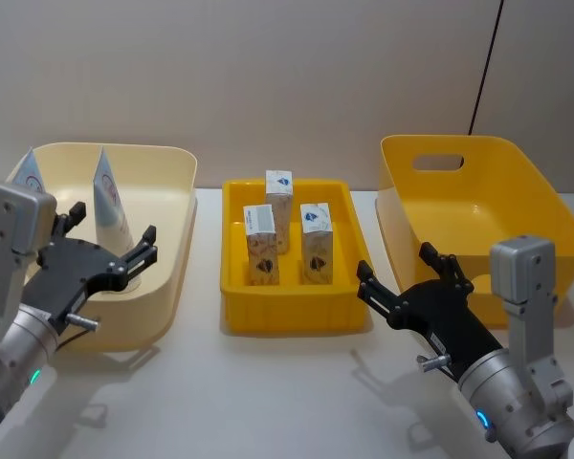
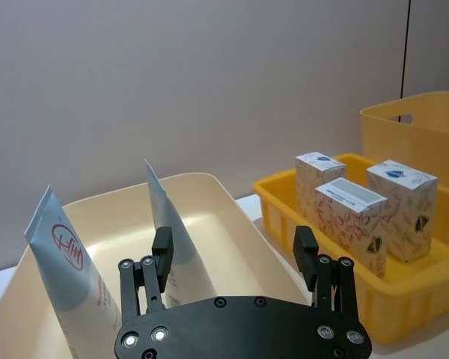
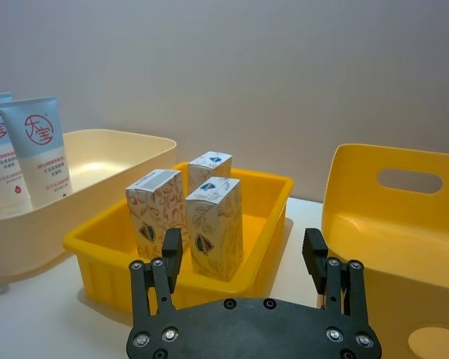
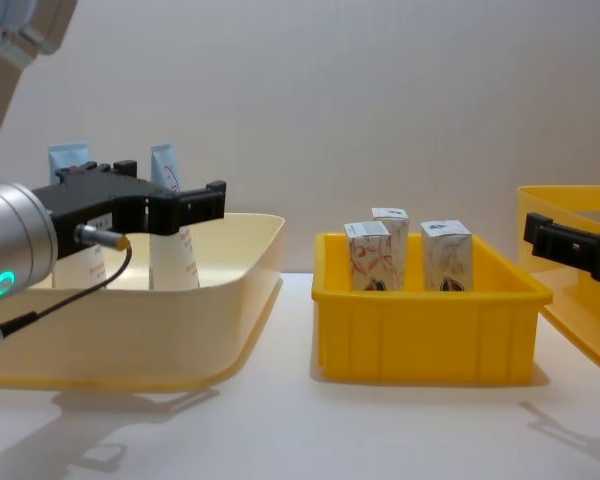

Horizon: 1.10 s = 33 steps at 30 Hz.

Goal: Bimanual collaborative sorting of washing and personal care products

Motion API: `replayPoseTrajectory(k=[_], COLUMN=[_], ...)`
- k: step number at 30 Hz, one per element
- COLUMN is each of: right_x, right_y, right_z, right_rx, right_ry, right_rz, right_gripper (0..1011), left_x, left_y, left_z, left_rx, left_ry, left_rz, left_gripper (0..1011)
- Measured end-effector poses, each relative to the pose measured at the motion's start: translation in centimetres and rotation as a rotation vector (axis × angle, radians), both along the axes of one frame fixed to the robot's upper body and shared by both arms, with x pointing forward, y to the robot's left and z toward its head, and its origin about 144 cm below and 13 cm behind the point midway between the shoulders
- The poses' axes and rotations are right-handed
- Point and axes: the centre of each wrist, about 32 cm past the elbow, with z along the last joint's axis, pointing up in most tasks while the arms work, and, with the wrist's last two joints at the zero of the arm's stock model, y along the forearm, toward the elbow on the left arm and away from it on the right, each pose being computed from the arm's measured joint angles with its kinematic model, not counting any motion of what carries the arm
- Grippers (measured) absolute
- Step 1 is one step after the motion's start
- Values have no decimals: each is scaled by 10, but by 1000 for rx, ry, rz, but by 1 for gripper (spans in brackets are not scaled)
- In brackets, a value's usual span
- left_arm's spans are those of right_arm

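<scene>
My left gripper should sort the washing products next, so it needs to pick up the nearer squeeze tube by its white body (image 3: 51,178) below the red logo (image 3: 39,129).
Two pale blue-white tubes (image 1: 108,196) (image 1: 29,172) with red logos stand upright in the cream bin (image 1: 177,191) on the left. Three small white cartons (image 1: 261,246) (image 1: 279,203) (image 1: 316,244) stand in the low yellow tray (image 1: 292,316) at the centre. My left gripper (image 1: 115,225) hovers open over the cream bin's near side, just short of the nearer tube (image 2: 168,232), holding nothing. My right gripper (image 1: 395,263) hangs open and empty between the tray and the yellow bin, with the cartons (image 3: 215,224) ahead of it.
A tall yellow bin (image 1: 517,163) with a handle slot stands on the right, with nothing visible inside. The white tabletop (image 1: 268,402) in front of the containers is bare. A plain wall and a dark cable (image 1: 485,67) are behind.
</scene>
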Motion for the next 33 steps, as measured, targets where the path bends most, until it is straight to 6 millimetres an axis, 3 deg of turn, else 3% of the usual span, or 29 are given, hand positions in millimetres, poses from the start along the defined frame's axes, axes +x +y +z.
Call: replayPoseTrajectory(k=[17,33], right_x=[0,0], right_y=[0,0], right_z=[0,0], right_rx=[0,0], right_ry=[0,0], right_rz=[0,0], right_gripper=[1001,1001], left_x=[23,42], left_y=[4,4], left_z=[13,10], left_rx=[-113,-136], left_ry=[106,189], left_rz=[48,138], left_gripper=[1003,1003])
